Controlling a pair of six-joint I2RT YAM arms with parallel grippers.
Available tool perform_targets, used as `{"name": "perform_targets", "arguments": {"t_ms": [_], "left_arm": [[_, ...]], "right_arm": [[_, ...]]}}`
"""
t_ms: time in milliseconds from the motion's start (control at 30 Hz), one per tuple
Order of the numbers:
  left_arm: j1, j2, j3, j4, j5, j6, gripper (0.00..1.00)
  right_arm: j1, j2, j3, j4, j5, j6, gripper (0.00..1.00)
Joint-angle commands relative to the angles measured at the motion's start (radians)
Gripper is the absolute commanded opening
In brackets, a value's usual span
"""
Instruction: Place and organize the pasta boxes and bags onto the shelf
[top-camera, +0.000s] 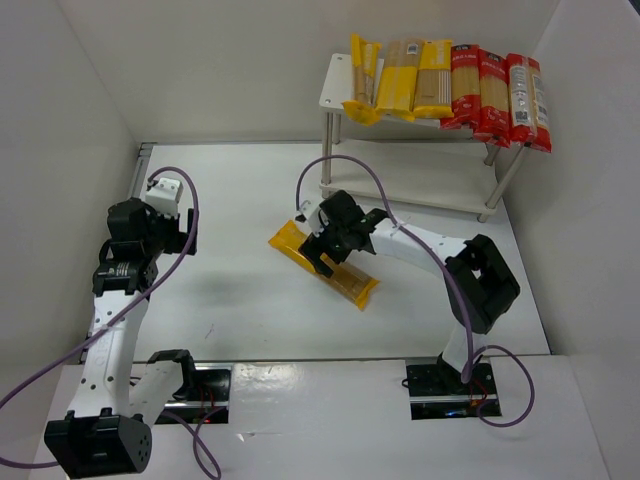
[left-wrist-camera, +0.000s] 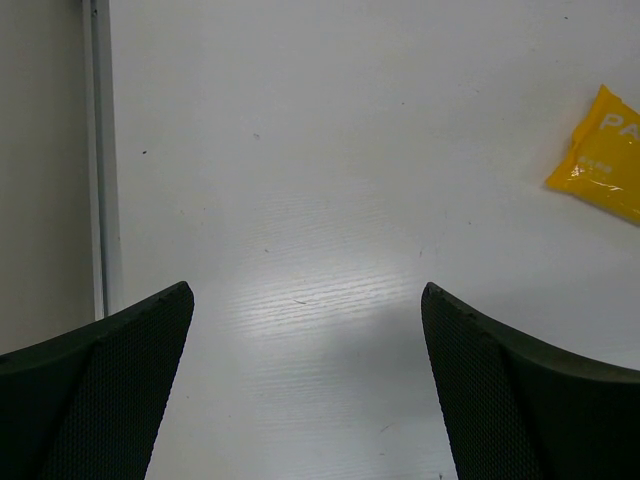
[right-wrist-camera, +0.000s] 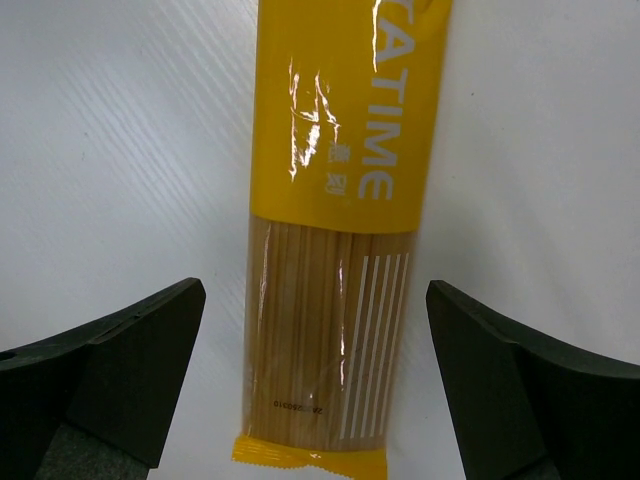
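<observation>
My right gripper has its fingers above the packet and would miss it by closing now, so it needs to go lower before it closes on the packet.
A yellow spaghetti packet (top-camera: 288, 243) lies flat on the table, slanted, with tan pasta showing through its clear part (right-wrist-camera: 320, 330). My right gripper (top-camera: 325, 250) is open and hovers over it; in the right wrist view (right-wrist-camera: 313, 290) the fingers stand on either side of the packet without touching it. My left gripper (top-camera: 178, 228) is open and empty over bare table at the left (left-wrist-camera: 306, 292), where the packet's corner (left-wrist-camera: 605, 155) shows far right. The white shelf (top-camera: 335, 88) holds several yellow packets (top-camera: 400, 78) and three red packets (top-camera: 495, 88) on its top board.
The shelf's lower board (top-camera: 420, 175) is bare. The leftmost yellow packets on the top board sit askew and hang over its front edge (top-camera: 362, 108). White walls close in the table on the left, back and right. A purple cable (top-camera: 370, 185) loops over the right arm.
</observation>
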Motion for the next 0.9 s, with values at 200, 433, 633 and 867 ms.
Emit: {"name": "perform_targets", "arguments": {"t_ms": [200,433,633,867], "left_arm": [[0.005,-0.001,0.000,0.037,0.031,-0.004,1.00],[0.005,-0.001,0.000,0.037,0.040,-0.004,1.00],[0.005,-0.011,0.000,0.037,0.040,0.006,1.00],[0.005,-0.011,0.000,0.037,0.049,0.006,1.00]], "right_arm": [[0.019,0.101,0.019,-0.010,0.024,0.021,1.00],[0.019,0.119,0.028,-0.011,0.083,0.041,1.00],[0.019,0.159,0.059,-0.020,0.116,0.041,1.00],[0.062,0.190,0.078,-0.064,0.116,0.032,1.00]]}}
